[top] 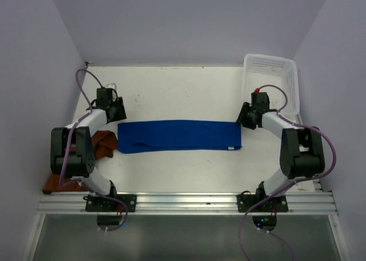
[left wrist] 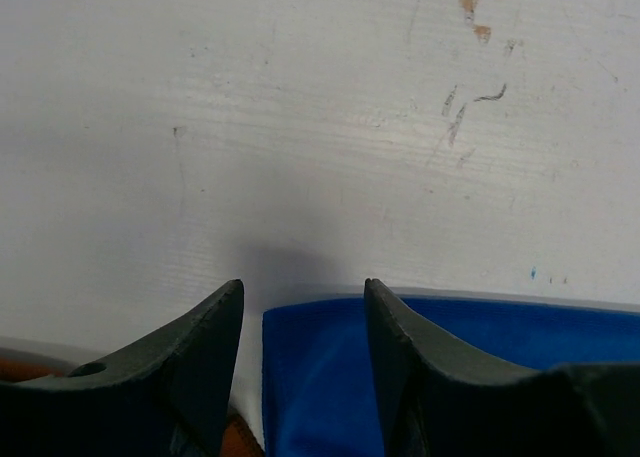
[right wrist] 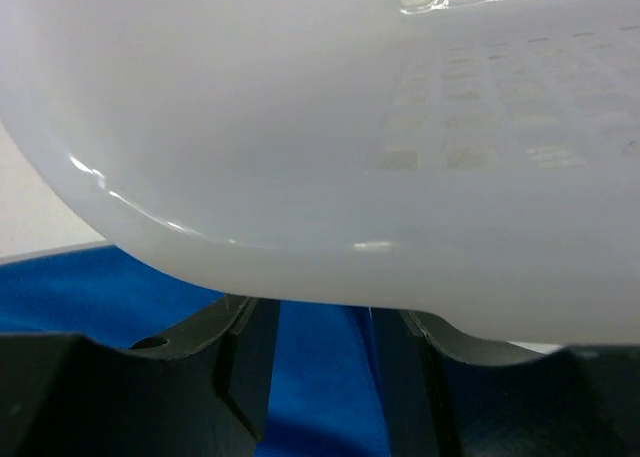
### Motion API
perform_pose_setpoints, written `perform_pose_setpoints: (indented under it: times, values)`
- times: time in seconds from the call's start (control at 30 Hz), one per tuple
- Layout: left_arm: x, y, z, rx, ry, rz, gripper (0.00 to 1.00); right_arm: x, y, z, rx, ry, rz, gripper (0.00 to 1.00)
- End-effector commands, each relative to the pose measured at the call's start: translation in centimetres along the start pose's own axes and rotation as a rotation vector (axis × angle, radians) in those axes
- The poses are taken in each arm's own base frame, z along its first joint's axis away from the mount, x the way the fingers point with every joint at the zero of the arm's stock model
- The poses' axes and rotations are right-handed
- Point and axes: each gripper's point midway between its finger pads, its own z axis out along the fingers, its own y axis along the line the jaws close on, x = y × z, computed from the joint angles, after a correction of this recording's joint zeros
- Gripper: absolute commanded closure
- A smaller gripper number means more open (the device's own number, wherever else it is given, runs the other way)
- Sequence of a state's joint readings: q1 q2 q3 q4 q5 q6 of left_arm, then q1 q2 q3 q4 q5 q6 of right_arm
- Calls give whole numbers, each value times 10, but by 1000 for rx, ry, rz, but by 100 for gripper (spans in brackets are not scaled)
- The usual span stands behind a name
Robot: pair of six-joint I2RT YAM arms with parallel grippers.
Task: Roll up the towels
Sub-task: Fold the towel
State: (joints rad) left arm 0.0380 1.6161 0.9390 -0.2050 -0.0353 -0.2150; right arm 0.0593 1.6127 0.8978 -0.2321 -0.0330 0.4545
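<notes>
Next, my left gripper grabs the blue towel's far corner point(top: 120, 124) point(left wrist: 287, 325) beside the rust-brown towel, opposite my right gripper's corner, to stretch the blue towel straight for rolling.
The blue towel point(top: 178, 136) lies flat on the table as a long folded strip running left to right. My left gripper point(top: 118, 116) is over its far left corner. In the left wrist view the gripper point(left wrist: 303, 289) is open, with the blue corner point(left wrist: 320, 377) between the fingers. My right gripper point(top: 242, 118) is at the towel's far right corner. In the right wrist view it point(right wrist: 320, 315) is open, with blue cloth point(right wrist: 322, 387) between the fingers. The rust-brown towel point(top: 103, 144) lies crumpled at the left, partly hidden under the left arm.
A white perforated basket point(top: 273, 78) stands at the back right, close to the right gripper. Its wall point(right wrist: 330, 147) fills the upper part of the right wrist view. Purple walls enclose the table on three sides. A metal rail point(top: 183, 203) runs along the near edge.
</notes>
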Motion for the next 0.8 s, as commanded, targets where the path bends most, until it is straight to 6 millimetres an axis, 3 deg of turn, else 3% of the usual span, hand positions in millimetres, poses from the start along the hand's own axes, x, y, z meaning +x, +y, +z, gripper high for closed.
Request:
perform_pose_setpoints:
  times: [0.0, 0.37, 0.77]
  values:
    - [-17, 1, 8, 17, -37, -71, 44, -22, 7, 10, -15, -65, 17, 56]
    - [14, 10, 17, -6, 62, -92, 47, -21, 7, 16, -6, -45, 13, 59]
    - [42, 6, 9, 17, 120, -140, 55, -24, 6, 14, 1, -51, 11, 60]
